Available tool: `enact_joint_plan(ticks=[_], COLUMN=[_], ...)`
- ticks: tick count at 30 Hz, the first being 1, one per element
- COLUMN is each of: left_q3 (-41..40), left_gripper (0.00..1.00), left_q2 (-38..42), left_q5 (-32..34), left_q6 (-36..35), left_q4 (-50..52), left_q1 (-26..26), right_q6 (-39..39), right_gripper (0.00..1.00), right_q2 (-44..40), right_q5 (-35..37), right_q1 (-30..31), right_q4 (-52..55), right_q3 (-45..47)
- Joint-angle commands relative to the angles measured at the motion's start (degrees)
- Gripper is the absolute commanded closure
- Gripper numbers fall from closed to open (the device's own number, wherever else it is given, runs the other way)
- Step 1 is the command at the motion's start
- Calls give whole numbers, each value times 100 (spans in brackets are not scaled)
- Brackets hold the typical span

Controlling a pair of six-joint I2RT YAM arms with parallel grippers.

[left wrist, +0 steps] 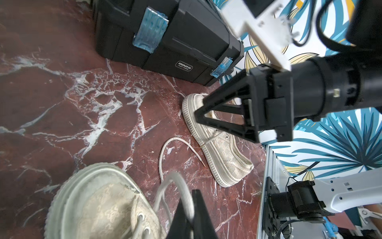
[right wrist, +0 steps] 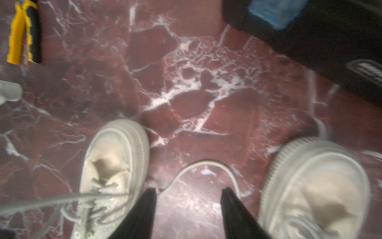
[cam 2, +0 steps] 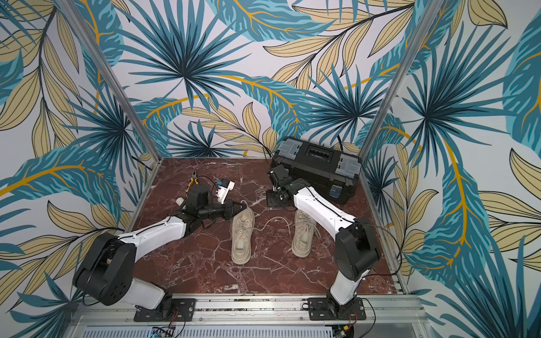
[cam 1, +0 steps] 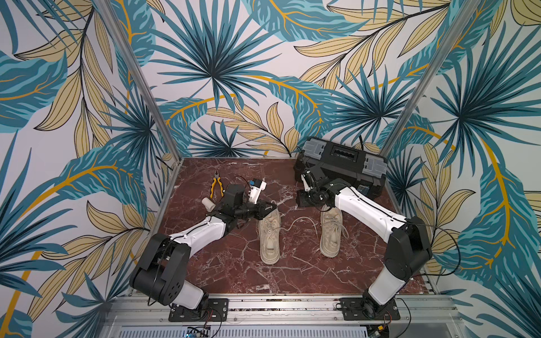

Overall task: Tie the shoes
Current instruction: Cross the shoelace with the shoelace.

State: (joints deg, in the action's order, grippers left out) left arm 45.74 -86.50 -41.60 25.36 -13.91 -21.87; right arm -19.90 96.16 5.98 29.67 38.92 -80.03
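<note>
My right gripper needs to grab the loose lace next, along its arc near its loose end. Some length should stay free to wrap for tying.
Two beige shoes stand side by side on the red marble table (cam 1: 234, 263), toes pointing away: the left shoe (cam 1: 269, 237) (left wrist: 99, 207) and the right shoe (cam 1: 332, 234) (left wrist: 223, 149). My left gripper (cam 1: 275, 207) (left wrist: 189, 196) hovers at the left shoe's toe and is shut on that shoe's lace (left wrist: 182, 186), which loops slackly up from the fingers. A loose lace (cam 1: 298, 222) (right wrist: 206, 163) arcs on the table between the shoes. My right gripper (cam 1: 303, 200) (right wrist: 189, 191) is raised beyond the right shoe's toe, open, with nothing between its fingers.
A black toolbox (cam 1: 342, 166) with blue latches stands at the back right, close behind the right wrist. Yellow-handled pliers (cam 1: 216, 184) and a small white cylinder (cam 1: 208, 204) lie at the back left, beside the left wrist. Metal posts frame the table's far corners.
</note>
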Motion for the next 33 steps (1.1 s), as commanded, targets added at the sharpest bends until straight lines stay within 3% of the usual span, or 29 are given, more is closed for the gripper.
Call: enact_joint_plan(ticks=[1, 6, 13, 33], left_q3=[40, 123, 155, 215], left_gripper=[92, 85, 75, 73], left_q2=[-206, -375, -497, -433], left_q5=[-337, -407, -493, -524], left_q6=[214, 316, 450, 428], left_q4=[-8, -153, -317, -242], left_q1=[114, 119, 128, 121], right_q6=[349, 107, 64, 127], right_gripper=[43, 43, 43, 52], right_q2=[-449, -406, 115, 1395], right_q5=[537, 351, 394, 345], right_q1=[-7, 3, 0, -54], right_q4=[709, 718, 620, 239], right_q3=[540, 1195, 1247, 723])
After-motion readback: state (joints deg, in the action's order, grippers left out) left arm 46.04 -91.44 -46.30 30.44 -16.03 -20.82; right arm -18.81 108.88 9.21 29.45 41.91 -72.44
